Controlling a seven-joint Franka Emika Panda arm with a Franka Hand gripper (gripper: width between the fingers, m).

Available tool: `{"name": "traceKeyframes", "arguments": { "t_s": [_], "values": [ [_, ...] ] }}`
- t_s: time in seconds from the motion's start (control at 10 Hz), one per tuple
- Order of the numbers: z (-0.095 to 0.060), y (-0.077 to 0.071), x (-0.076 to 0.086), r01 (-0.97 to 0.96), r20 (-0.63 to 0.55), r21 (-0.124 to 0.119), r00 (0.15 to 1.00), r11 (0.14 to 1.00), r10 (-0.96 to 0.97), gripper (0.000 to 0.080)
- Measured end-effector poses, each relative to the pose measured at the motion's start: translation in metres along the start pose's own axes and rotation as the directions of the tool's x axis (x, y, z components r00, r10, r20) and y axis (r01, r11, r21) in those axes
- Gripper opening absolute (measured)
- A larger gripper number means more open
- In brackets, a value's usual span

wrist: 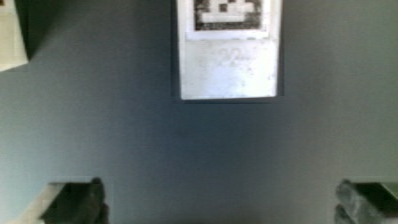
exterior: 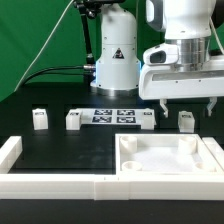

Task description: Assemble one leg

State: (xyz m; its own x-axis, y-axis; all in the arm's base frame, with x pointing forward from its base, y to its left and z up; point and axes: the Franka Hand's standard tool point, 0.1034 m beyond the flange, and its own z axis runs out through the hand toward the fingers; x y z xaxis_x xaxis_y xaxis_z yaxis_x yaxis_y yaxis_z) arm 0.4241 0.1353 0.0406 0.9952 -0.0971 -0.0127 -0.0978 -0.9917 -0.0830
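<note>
The white leg should be picked up next by its tagged section (wrist: 228, 14), so that my gripper can assemble it onto the white square panel.
Several small white legs lie in a row on the black table: one (exterior: 40, 119), a second (exterior: 73, 120), a third (exterior: 146, 120) and a fourth (exterior: 186, 120). My gripper (exterior: 186, 101) hangs open over bare table near the fourth leg, at the exterior view's right. In the wrist view a white leg (wrist: 228, 60) with a black-and-white tag at one end lies ahead of the gripper (wrist: 221, 203), apart from it. Both fingers (wrist: 73, 200) are spread wide with only bare table between them.
The large white square panel (exterior: 166, 158) lies in front of the gripper. White border rails (exterior: 48, 186) run along the front and left. The marker board (exterior: 112, 116) lies between the legs. A white part shows at the wrist view's edge (wrist: 9, 38).
</note>
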Motion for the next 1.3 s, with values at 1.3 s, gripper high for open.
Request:
{"name": "traceKeyframes", "arguments": {
  "t_s": [1.3],
  "values": [
    [0.021,0.000,-0.032,0.073,0.766,-0.075,0.643,0.994,0.011,0.0648]
  ]
}}
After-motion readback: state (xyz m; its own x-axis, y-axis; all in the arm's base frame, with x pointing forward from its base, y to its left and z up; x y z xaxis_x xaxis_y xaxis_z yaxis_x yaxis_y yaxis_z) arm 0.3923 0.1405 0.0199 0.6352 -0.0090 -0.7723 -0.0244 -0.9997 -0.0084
